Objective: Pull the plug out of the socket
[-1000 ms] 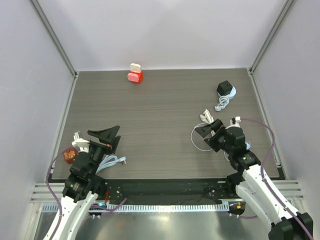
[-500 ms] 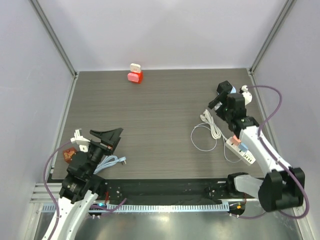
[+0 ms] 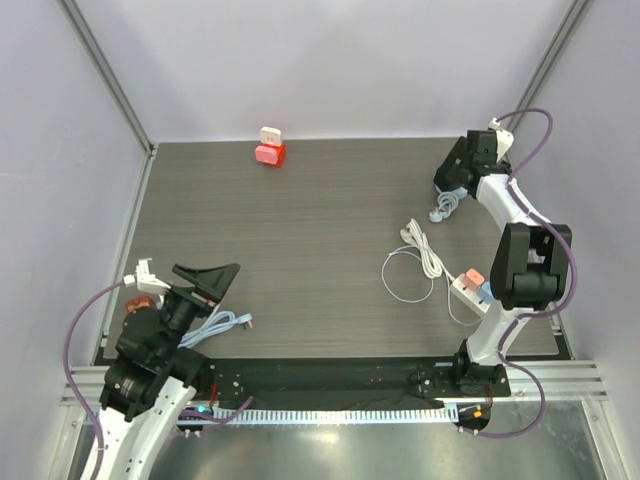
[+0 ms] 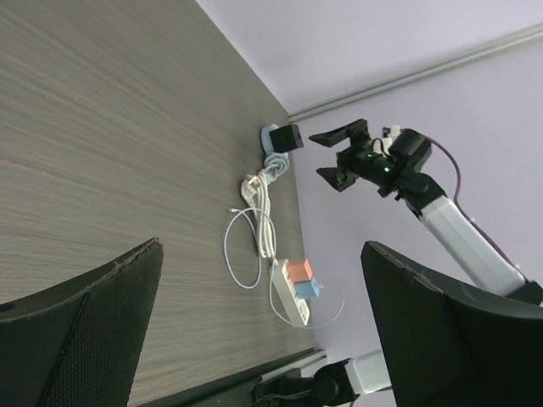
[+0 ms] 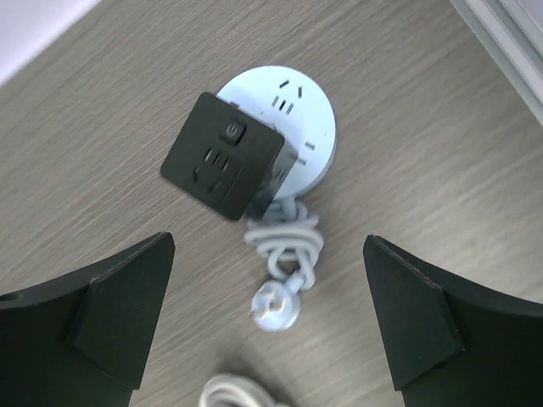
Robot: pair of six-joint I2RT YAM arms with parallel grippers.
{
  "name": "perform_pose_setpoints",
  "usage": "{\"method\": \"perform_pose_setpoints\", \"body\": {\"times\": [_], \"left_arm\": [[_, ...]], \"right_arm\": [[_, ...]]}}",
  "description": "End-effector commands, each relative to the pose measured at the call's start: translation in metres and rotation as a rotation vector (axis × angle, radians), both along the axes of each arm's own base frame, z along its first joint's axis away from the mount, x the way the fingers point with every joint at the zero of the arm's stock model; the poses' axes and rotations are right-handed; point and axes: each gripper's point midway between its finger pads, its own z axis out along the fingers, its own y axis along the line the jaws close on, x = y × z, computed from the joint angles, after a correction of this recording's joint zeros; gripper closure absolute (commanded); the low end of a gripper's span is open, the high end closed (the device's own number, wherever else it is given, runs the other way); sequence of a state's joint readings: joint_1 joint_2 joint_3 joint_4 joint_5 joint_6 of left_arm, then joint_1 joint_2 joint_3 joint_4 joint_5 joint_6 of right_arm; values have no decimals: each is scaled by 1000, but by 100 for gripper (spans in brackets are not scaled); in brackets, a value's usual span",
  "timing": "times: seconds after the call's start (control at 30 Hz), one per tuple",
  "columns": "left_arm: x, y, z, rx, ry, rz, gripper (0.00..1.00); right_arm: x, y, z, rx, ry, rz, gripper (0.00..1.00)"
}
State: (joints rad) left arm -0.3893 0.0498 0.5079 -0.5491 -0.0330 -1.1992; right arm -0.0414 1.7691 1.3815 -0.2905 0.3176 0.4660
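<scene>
The socket's knotted grey cord (image 4: 277, 164) should be reached and grabbed by my right gripper, which leaves the black cube plug (image 4: 288, 136) free to come off the socket.
A black cube plug (image 5: 222, 167) sits in a round light-blue socket (image 5: 297, 119) at the far right of the table; the socket's grey cord (image 5: 287, 246) is knotted beside it. My right gripper (image 5: 270, 246) is open and hovers above them, its jaws wide apart and touching nothing. In the top view the right gripper (image 3: 455, 172) covers the plug, and only the cord (image 3: 443, 207) shows. My left gripper (image 3: 205, 280) is open and empty at the near left. From the left wrist view the plug (image 4: 288, 136) shows far away.
A white power strip (image 3: 468, 290) with a red plug (image 3: 474, 277) and a blue plug (image 3: 485, 291) lies at the near right, its white cable (image 3: 420, 255) coiled beside it. A red-and-white block (image 3: 270, 150) stands at the back. A light-blue cable (image 3: 225, 322) lies by the left arm.
My right arm has swung from near the power strip to the far right corner, above the black plug and round socket. The left arm has drifted slightly to the left.
</scene>
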Motion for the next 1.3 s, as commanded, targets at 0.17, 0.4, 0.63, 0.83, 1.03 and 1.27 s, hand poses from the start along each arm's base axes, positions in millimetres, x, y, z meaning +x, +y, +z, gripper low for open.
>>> {"method": "perform_pose_setpoints", "body": {"times": [0.17, 0.4, 0.63, 0.83, 1.03, 1.27], "left_arm": [[-31, -5, 75, 246, -364, -135, 0], [-37, 0, 89, 310, -359, -138, 0], [-43, -2, 88, 304, -320, -161, 0], [-50, -6, 94, 263, -303, -192, 0], [-55, -6, 98, 212, -288, -194, 0], [-59, -7, 100, 199, -262, -210, 0]], "right_arm": [[6, 6, -32, -38, 109, 222, 3], [7, 20, -63, -4, 118, 310, 8], [12, 18, -86, -12, 118, 301, 12], [19, 18, -100, 5, 121, 289, 24], [29, 23, -108, 20, 102, 291, 36], [52, 54, -107, 4, 82, 345, 58]]}}
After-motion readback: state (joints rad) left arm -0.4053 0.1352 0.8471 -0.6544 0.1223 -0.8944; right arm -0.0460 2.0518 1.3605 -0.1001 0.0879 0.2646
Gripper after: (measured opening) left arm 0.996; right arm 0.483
